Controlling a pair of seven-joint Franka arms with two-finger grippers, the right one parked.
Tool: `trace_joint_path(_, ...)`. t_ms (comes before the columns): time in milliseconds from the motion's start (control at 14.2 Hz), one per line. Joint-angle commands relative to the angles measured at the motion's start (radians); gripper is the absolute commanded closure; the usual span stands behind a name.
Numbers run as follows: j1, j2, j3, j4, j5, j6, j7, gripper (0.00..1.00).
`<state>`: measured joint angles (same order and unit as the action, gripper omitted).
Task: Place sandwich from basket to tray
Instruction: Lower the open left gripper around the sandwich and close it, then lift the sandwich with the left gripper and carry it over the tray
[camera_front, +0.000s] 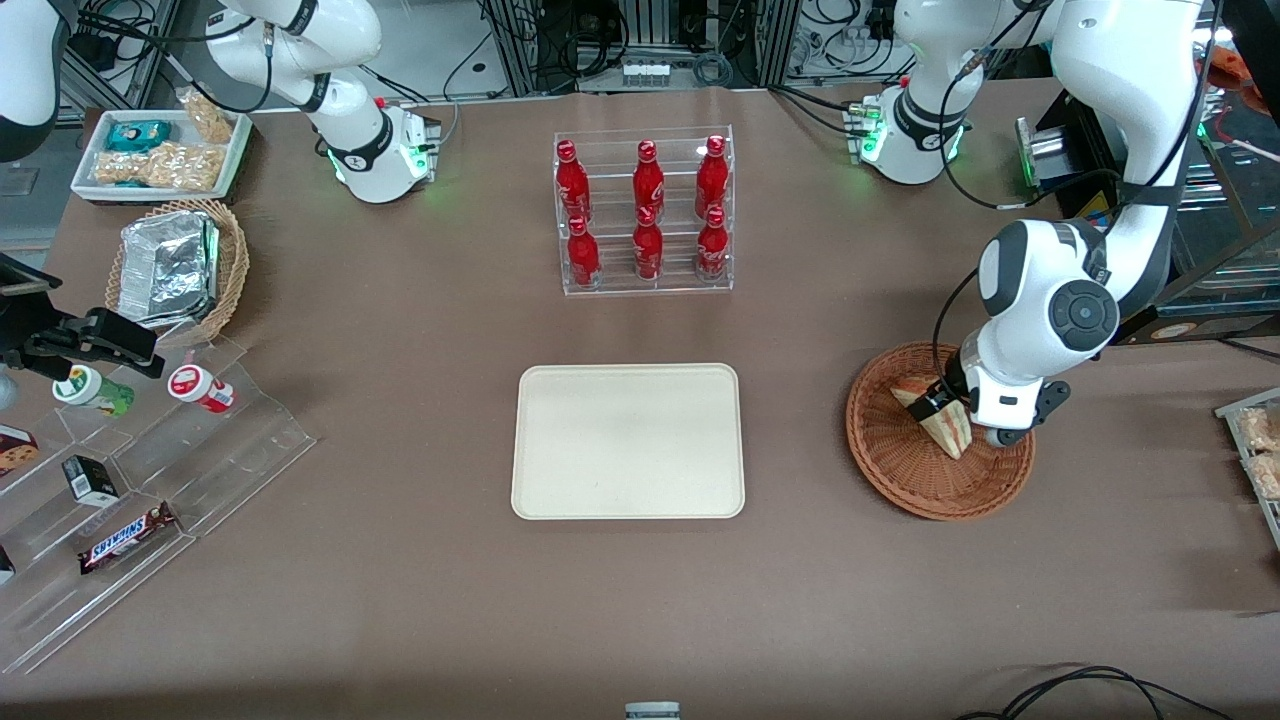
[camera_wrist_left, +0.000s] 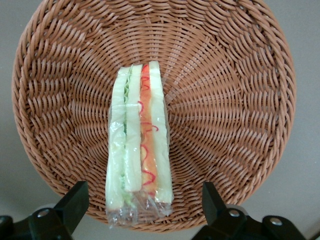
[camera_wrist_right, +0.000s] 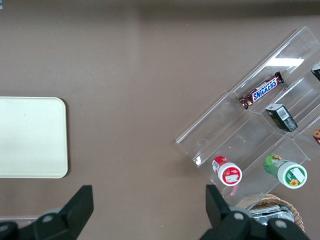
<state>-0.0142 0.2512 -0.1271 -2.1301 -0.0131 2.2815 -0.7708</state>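
Note:
The sandwich needs to go on the cream tray. My left gripper should next grab it by its end with the bunched wrapper (camera_wrist_left: 139, 201).
A clear-wrapped sandwich (camera_front: 948, 428) (camera_wrist_left: 139, 145) of pale bread with red and green filling lies in the round reddish-brown wicker basket (camera_front: 900, 470) (camera_wrist_left: 240, 100) toward the working arm's end of the table. My left gripper (camera_front: 945, 398) (camera_wrist_left: 143, 204) hangs low over the basket, open. One black finger (camera_wrist_left: 75, 202) stands on each side of the sandwich's wrapped end, apart from it. The cream rectangular tray (camera_front: 628, 440) (camera_wrist_right: 30, 137) lies flat beside the basket, at the table's middle, with nothing on it.
A clear rack of red bottles (camera_front: 645, 210) stands farther from the front camera than the tray. Toward the parked arm's end are a tan basket holding a foil container (camera_front: 175, 268), a white snack tray (camera_front: 160, 150) and a stepped acrylic stand (camera_front: 130, 480) with snacks.

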Motion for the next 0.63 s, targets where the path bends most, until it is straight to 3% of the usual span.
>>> trace_joint_path(0, 0.005, 0.035, 0.004, 0.01, 0.002, 0.003, -0.018, 0.0)
trace_joint_path(70, 0.008, 0.058, 0.006, 0.012, 0.001, 0.003, -0.033, 0.01)
trace_joint_path(141, 0.011, 0.066, 0.006, 0.013, 0.002, 0.003, -0.056, 0.1)
trace_joint_path(282, 0.026, 0.068, 0.007, 0.015, 0.001, 0.003, -0.103, 0.56)
trace_joint_path(352, 0.033, 0.069, 0.006, 0.022, 0.001, 0.004, -0.135, 0.72)
trace_joint_path(493, 0.033, 0.069, 0.006, 0.053, 0.001, 0.001, -0.192, 0.88)
trace_joint_path(563, 0.033, 0.074, 0.006, 0.082, -0.002, -0.013, -0.23, 0.91)
